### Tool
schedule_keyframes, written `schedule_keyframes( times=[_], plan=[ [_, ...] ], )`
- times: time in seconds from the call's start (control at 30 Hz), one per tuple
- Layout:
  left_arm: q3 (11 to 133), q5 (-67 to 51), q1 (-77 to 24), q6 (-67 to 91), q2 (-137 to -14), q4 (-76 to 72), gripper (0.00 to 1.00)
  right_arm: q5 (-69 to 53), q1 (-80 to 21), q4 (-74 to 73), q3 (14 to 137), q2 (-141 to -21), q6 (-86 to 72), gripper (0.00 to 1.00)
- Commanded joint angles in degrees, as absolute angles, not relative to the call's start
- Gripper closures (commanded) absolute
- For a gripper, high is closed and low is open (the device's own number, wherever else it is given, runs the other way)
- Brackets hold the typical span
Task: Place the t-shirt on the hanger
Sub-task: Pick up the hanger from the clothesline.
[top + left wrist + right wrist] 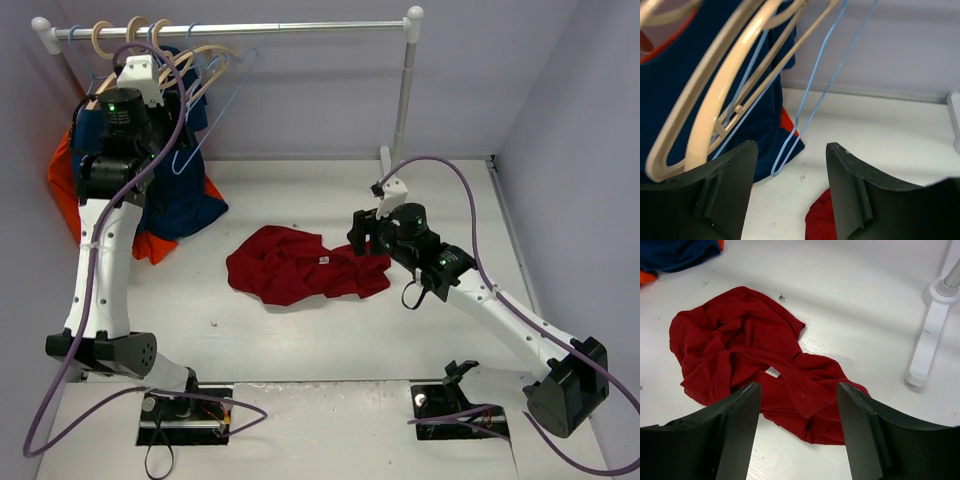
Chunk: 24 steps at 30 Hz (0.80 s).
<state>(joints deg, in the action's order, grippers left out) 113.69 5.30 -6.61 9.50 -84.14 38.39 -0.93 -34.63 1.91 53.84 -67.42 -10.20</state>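
The light-blue wire hanger needs its opposite side free to go into the t-shirt, so my left gripper will grab the hanger by its lower corner (179,168) next.
The dark red t-shirt (300,264) lies crumpled on the table's middle, its white label (772,372) showing in the neck; it fills the right wrist view (755,360), and a corner shows in the left wrist view (820,220). The thin light-blue wire hanger (215,110) hangs from the rail at the back left, its lower corner in the left wrist view (805,115). My left gripper (790,190) is open and empty, raised by the rail just short of the hanger. My right gripper (799,425) is open and empty, just above the shirt's right edge (362,235).
A white clothes rail (240,30) spans the back, its right post and foot (400,120) near the right arm. A pale wooden hanger (140,45) carries a navy blue shirt (180,190) and a light-blue hanger an orange garment (65,175) at the left. Purple walls enclose the table.
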Motion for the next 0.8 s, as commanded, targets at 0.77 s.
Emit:
schedule_keyframes(
  times=[0.77],
  plan=[
    [112.59,-14.59,1.93,10.63,-92.55,32.7,0.44,-3.16,-34.8,4.66,52.21,-66.0,-8.7,0.37]
  ],
)
